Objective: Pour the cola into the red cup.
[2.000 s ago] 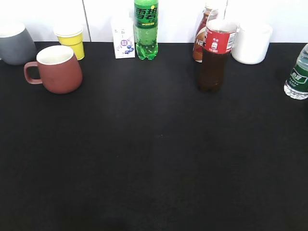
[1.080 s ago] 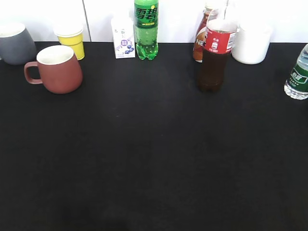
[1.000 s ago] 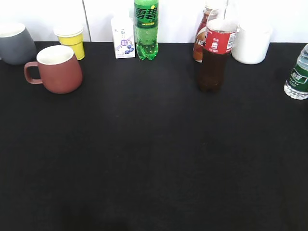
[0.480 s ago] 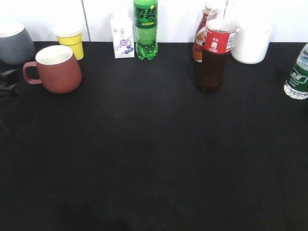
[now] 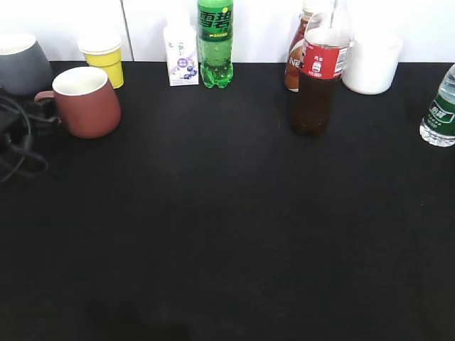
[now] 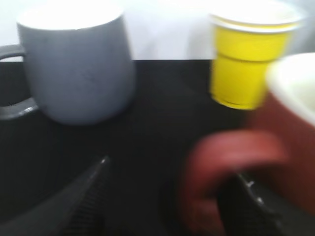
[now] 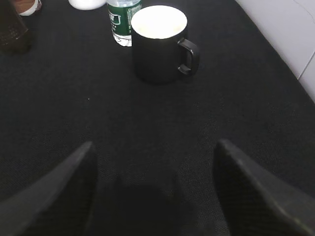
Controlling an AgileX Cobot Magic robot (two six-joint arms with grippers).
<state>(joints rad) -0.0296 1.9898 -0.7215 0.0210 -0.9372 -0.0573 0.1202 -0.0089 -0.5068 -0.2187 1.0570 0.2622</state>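
Next, my left gripper grips the red cup by its slim handle (image 5: 44,96), since the round body of the red cup (image 5: 89,103) is wider than my open fingers.
The red cup (image 5: 89,103) stands at the back left with its handle pointing left. In the left wrist view its body (image 6: 295,128) is at the right and its blurred handle (image 6: 221,167) lies between the fingers. My left gripper (image 5: 32,117) is open at the handle (image 6: 172,169), and its right finger (image 6: 251,199) sits by the loop. The cola (image 5: 318,82) stands upright at the back right, untouched; its base shows in the right wrist view (image 7: 12,29). My right gripper (image 7: 155,144) is open and empty above bare black cloth, and is out of the exterior view.
A grey mug (image 5: 21,64) and a yellow paper cup (image 5: 104,58) stand behind the red cup. A milk carton (image 5: 181,57), a Sprite bottle (image 5: 215,42), a Nescafe bottle (image 5: 295,53), a white mug (image 5: 371,62) and a water bottle (image 5: 441,110) line the back. A black mug (image 7: 160,44) stands ahead of my right gripper.
My left gripper has come in from the left edge and reached the red cup's handle. The cola and the other things have not moved.
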